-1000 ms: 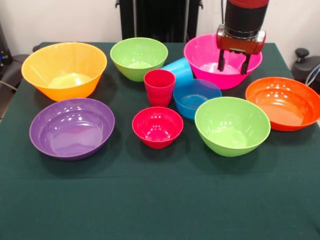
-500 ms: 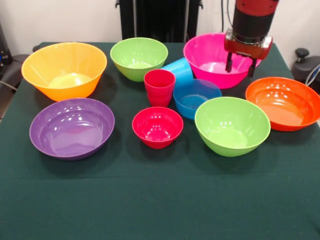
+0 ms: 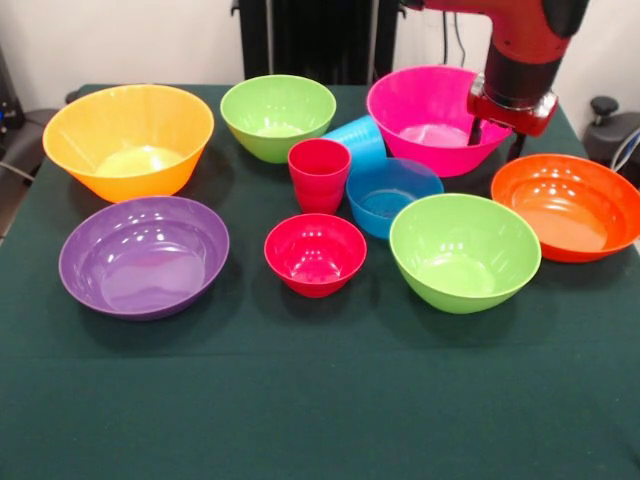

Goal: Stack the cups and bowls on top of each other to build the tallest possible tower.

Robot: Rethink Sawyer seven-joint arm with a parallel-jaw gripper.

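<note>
My gripper takes the pink bowl [image 3: 430, 115] by its rim [image 3: 498, 138] next, to make room for building the tallest tower.
The red cup [image 3: 319, 173] stands upright at the table's middle. The sky-blue cup [image 3: 357, 140] lies tilted just behind it, touching the small blue bowl [image 3: 392, 196]. The small red bowl [image 3: 315, 253] sits in front of the red cup. Around them stand two lime green bowls [image 3: 278, 115] [image 3: 464, 250], the yellow-orange bowl [image 3: 128, 140], the pink bowl [image 3: 430, 115], the purple bowl [image 3: 144, 255] and the orange bowl [image 3: 563, 205]. Nothing is stacked on anything. My gripper [image 3: 497, 142] hangs open and empty at the pink bowl's right rim, above the gap to the orange bowl.
The green table cloth [image 3: 320, 400] stretches wide in front of the bowls. The robot's black pedestal [image 3: 320, 40] stands behind the table. A dark object [image 3: 612, 130] sits off the table's right edge.
My gripper has moved to the right, from over the inside of the pink bowl to its right rim. It stays open. No cup or bowl has moved.
</note>
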